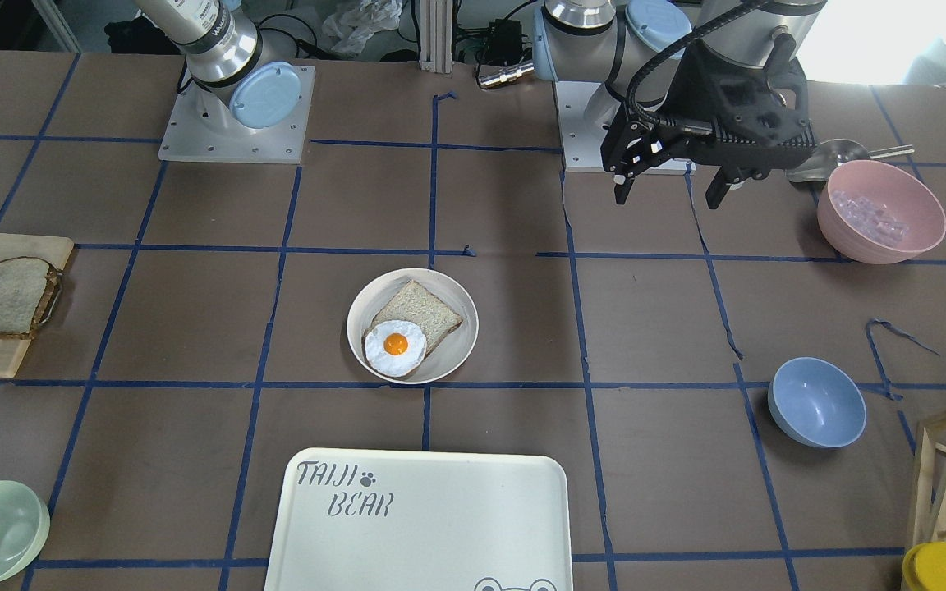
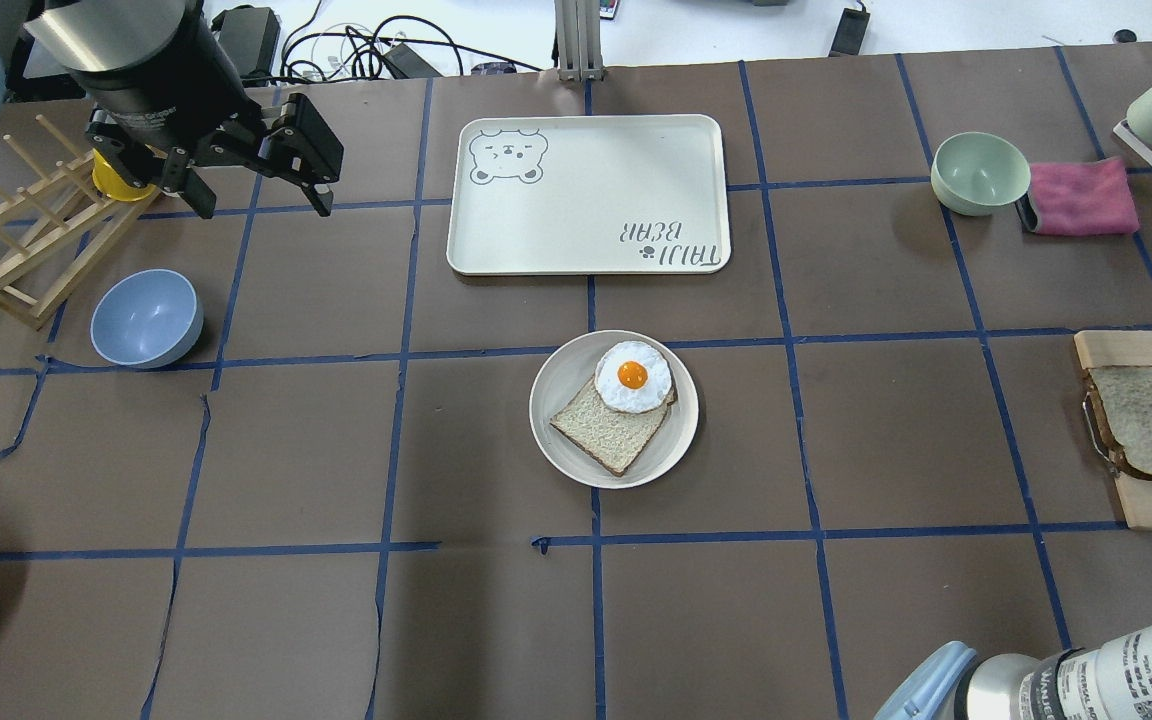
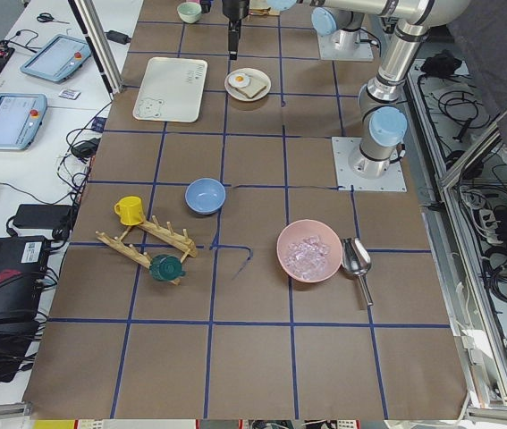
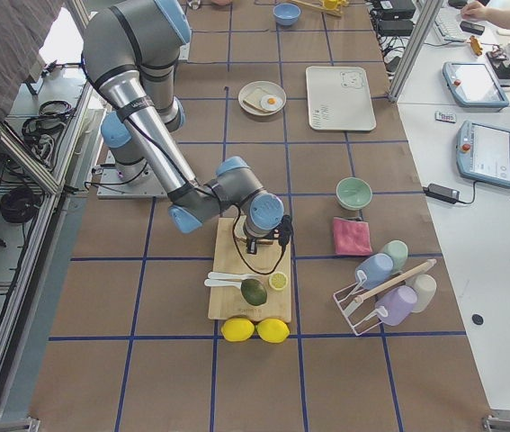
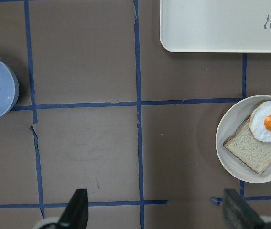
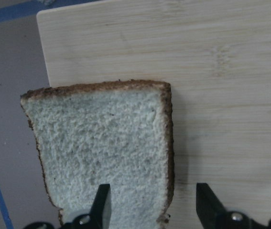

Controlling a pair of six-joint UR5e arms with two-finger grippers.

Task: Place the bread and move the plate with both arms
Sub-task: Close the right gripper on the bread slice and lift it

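Note:
The right gripper pinches the slice by its crust edge [image 1: 50, 295] next, since the slice [image 1: 8, 299] lies flat and spreads wider than my fingers open.
The bread [image 6: 102, 152] lies flat on a wooden cutting board [image 6: 221, 71] at the table's right end; it also shows in the overhead view [image 2: 1141, 418] and front view [image 1: 3, 300]. My right gripper [image 6: 153, 207] is open and low over it, one finger over the slice, the other over the board, with the crust edge between them. The plate [image 2: 566, 375] stands mid-table [image 1: 448, 359], holding another bread slice [image 2: 608, 430] and a fried egg [image 2: 633, 377]. My left gripper [image 1: 670, 190] is open and empty, high over the table's left side [image 2: 256, 200]; the plate [image 5: 231, 114] is off to its right.
The TAIJI BEAR tray [image 2: 586, 190] lies beyond the plate. A blue bowl [image 2: 146, 318], a wooden rack [image 2: 16, 240] and a pink bowl of ice [image 1: 881, 211] are on the left side. A green bowl [image 2: 979, 172] and a pink cloth [image 2: 1081, 197] are at the far right.

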